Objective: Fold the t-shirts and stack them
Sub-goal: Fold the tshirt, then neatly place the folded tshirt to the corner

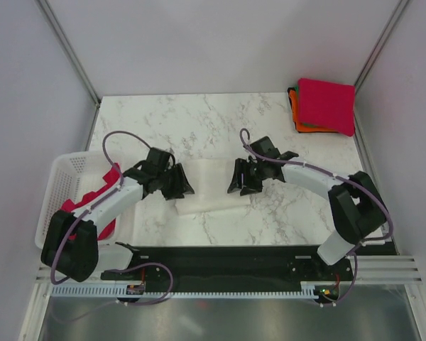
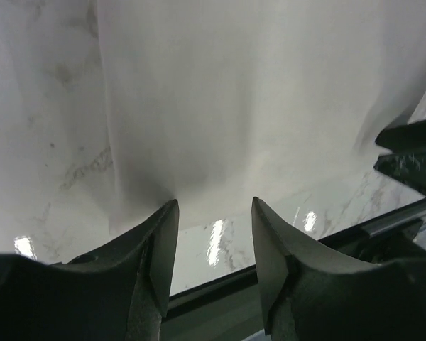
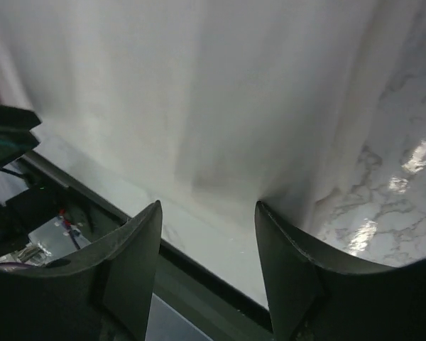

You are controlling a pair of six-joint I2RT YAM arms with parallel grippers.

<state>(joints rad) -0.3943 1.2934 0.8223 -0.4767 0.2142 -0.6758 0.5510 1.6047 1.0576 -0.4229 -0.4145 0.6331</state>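
I should next grab the folded white t-shirt's far corner (image 1: 243,161) with my right gripper, so the shirt's near edge is free to lay on the stack.
A white t-shirt (image 1: 211,186) lies folded flat on the marble table between my two grippers. My left gripper (image 1: 183,185) stands at its left edge and my right gripper (image 1: 237,185) at its right edge, both open. In the left wrist view the white cloth (image 2: 234,92) lies just beyond the open gripper (image 2: 214,213), nothing between the fingers. The right wrist view shows the same cloth (image 3: 199,85) past the open gripper (image 3: 207,213). A folded stack with a magenta t-shirt (image 1: 326,105) on top of an orange one (image 1: 305,128) sits at the back right corner.
A white lattice basket (image 1: 62,174) stands at the left edge, holding a crumpled magenta-pink t-shirt (image 1: 92,199). The table's black front rail (image 1: 255,259) runs in front of the white shirt's near edge. Grey walls enclose the table on three sides.
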